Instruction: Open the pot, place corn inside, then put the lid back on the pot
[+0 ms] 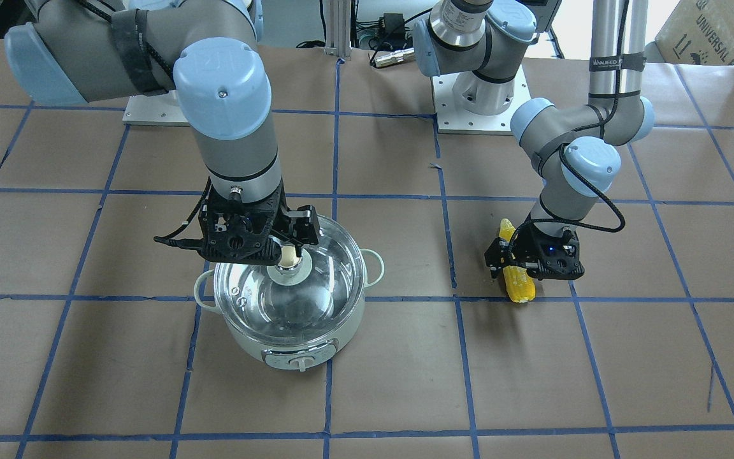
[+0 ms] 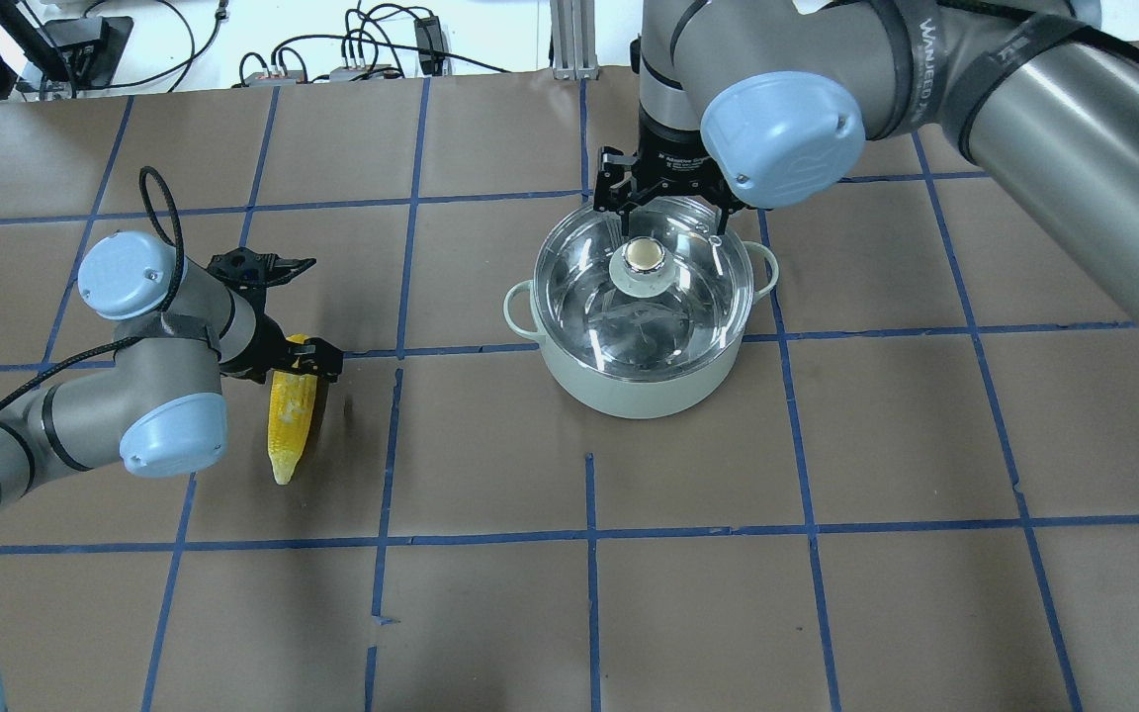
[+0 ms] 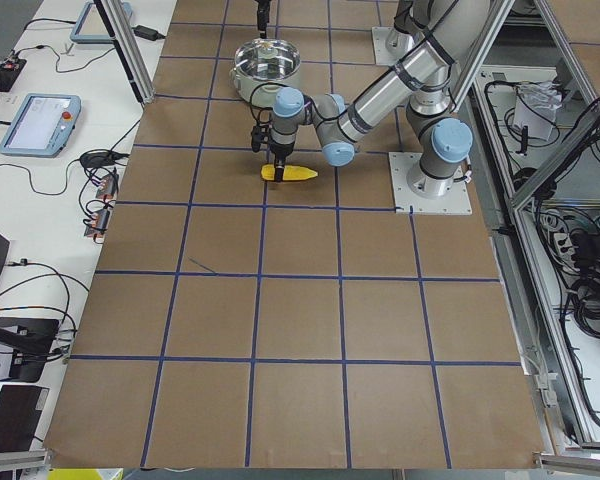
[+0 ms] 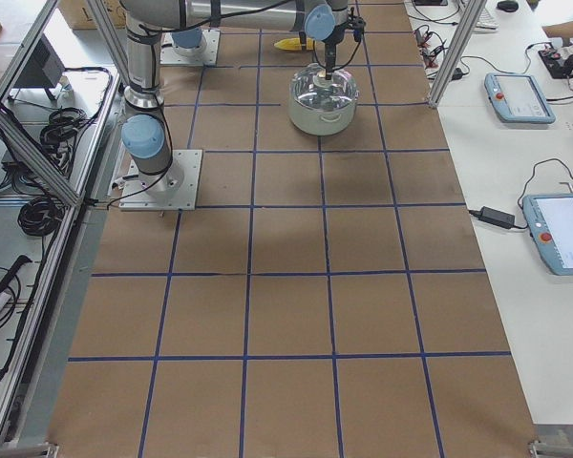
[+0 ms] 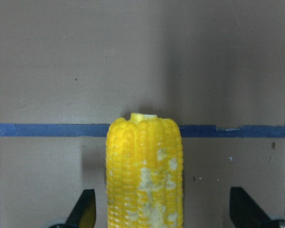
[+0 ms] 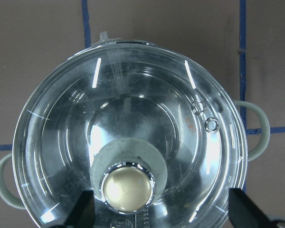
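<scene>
I should next grab the corn by its thick end (image 5: 145,199) with my left gripper, to put it inside the pot.
The pale mint pot (image 2: 629,391) stands on the table with the clear glass lid (image 2: 644,311) seated on it. My right gripper (image 2: 665,208) hovers just above the lid's beige knob (image 6: 127,190). It is open, with a finger wide on each side and not touching. The yellow corn (image 2: 290,415) lies flat on the table to the robot's left of the pot. My left gripper (image 2: 298,361) is down over its thick end, open, and its fingers straddle the corn (image 5: 145,171) without closing on it.
The table (image 2: 569,593) is covered in brown paper with a blue tape grid. The arms' base plates (image 1: 478,121) and cables lie along the robot's edge. Aluminium frame posts (image 4: 449,57) stand beside the table, and a side table with tablets runs along the edge opposite the robot.
</scene>
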### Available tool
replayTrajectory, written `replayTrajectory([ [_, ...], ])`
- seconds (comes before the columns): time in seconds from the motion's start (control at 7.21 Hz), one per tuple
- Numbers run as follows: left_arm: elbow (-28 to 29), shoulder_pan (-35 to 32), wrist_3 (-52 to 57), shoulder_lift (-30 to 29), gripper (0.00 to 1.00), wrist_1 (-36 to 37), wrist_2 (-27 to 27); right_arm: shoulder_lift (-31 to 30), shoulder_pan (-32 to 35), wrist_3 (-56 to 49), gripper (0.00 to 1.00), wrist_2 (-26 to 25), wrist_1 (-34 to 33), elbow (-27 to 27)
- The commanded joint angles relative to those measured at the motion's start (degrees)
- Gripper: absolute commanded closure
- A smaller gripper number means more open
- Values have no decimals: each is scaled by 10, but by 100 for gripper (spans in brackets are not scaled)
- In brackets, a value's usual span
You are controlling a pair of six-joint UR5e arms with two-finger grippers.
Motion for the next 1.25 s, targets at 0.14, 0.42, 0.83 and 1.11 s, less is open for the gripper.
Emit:
replayTrajectory([
  [0.14, 1, 3, 6, 1, 40, 8, 1, 12, 28, -26, 1, -2, -20, 4],
  [0.42, 0, 4, 4, 9, 83, 5, 1, 17, 29, -40, 1, -2, -30, 7],
  [0.83, 8, 3, -14, 63, 98, -43, 16, 24, 19, -68, 2, -3, -29, 11],
  [1.11, 58, 2, -38, 158, 98, -230, 25, 25, 18, -68, 2, -2, -40, 18],
])
